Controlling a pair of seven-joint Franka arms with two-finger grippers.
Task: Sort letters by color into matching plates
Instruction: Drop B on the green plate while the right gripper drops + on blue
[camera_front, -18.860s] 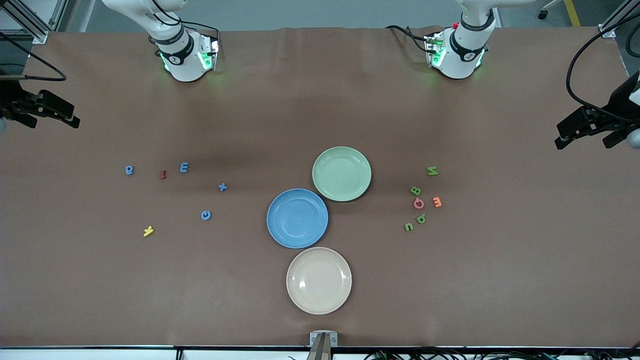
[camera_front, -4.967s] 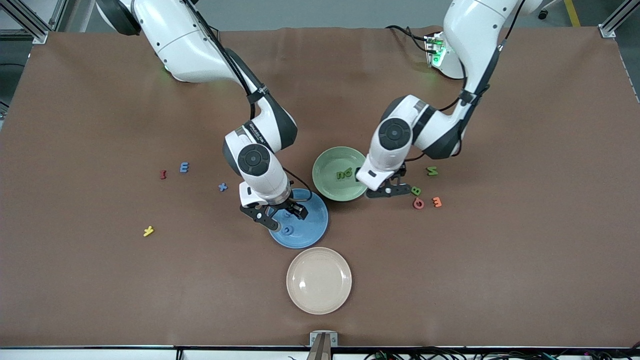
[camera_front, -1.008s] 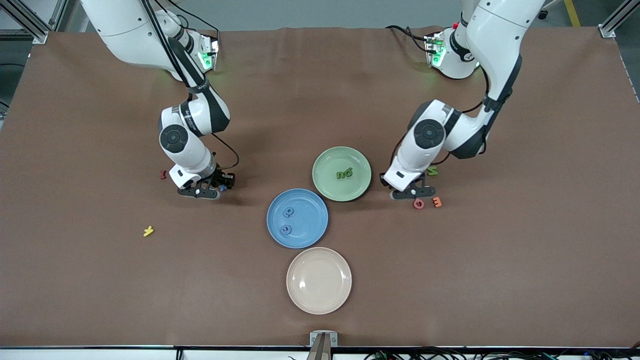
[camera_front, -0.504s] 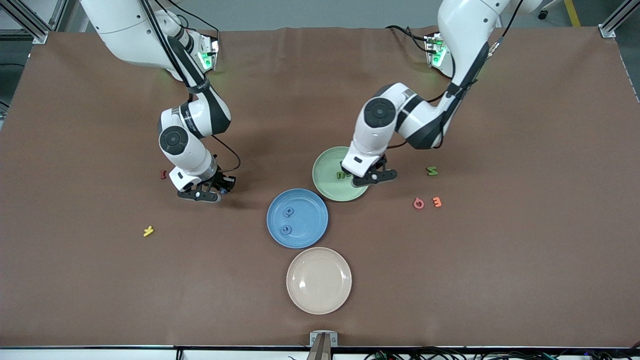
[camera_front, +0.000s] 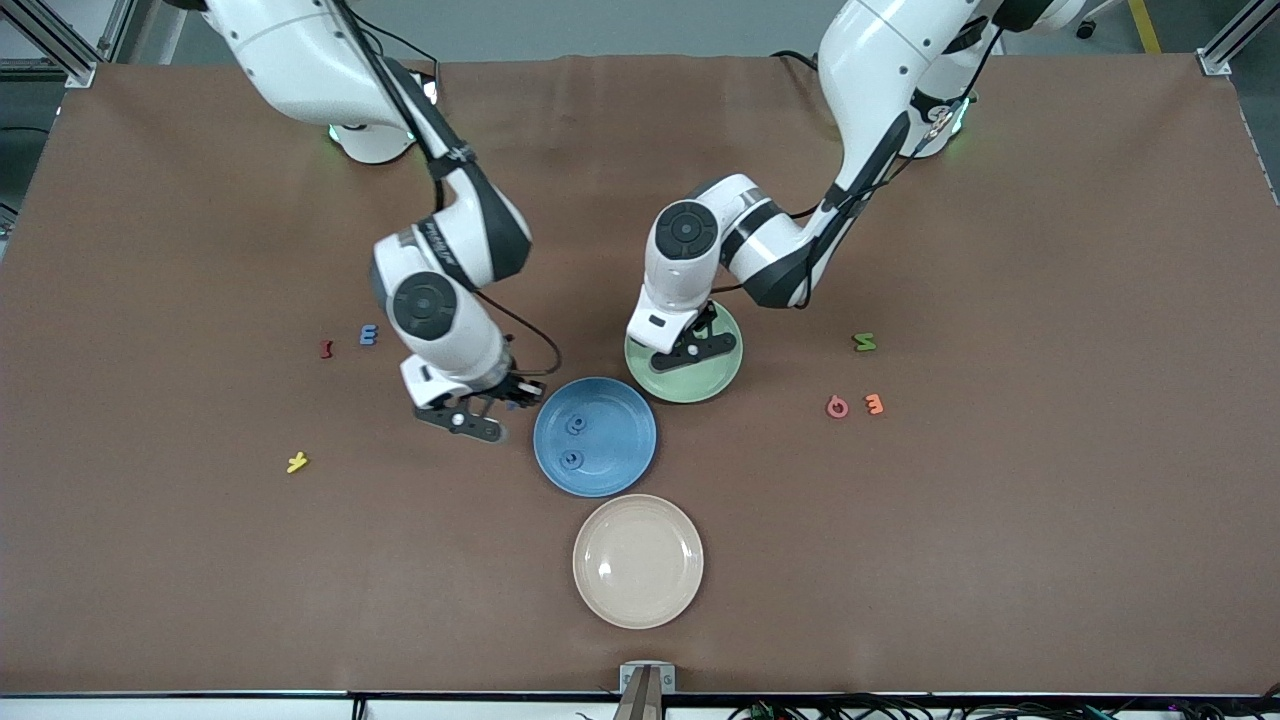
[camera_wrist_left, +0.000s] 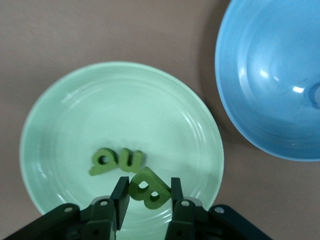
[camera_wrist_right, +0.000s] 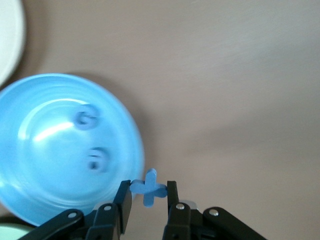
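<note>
The robot's right gripper should bring the blue plus sign (camera_wrist_right: 149, 188) inside the blue plate's rim (camera_wrist_right: 142, 161) before letting go: the plus sign hangs outside in the right wrist view, so it would miss if the gripper opened now.
My left gripper (camera_front: 697, 346) is shut on a green letter B (camera_wrist_left: 148, 186) and holds it over the pale green plate (camera_front: 690, 386). Two green letters (camera_wrist_left: 117, 161) lie in that plate (camera_wrist_left: 125, 100). My right gripper (camera_front: 487, 411) is shut on a blue plus sign (camera_wrist_right: 149, 187) just beside the blue plate's (camera_front: 625, 402) rim, toward the right arm's end. Two blue letters (camera_front: 574, 441) lie in the blue plate (camera_wrist_right: 45, 175). A green N (camera_front: 864, 342) and a blue E (camera_front: 369, 334) lie on the table.
A cream plate (camera_front: 638, 561) stands nearer to the front camera than the blue plate. A red letter (camera_front: 325, 349) and a yellow letter (camera_front: 297, 462) lie toward the right arm's end. A pink letter (camera_front: 837, 407) and an orange letter (camera_front: 874, 404) lie toward the left arm's end.
My left gripper has carried the green B from beside the pink letter to over the green plate. My right gripper has carried the blue plus sign toward the blue plate.
</note>
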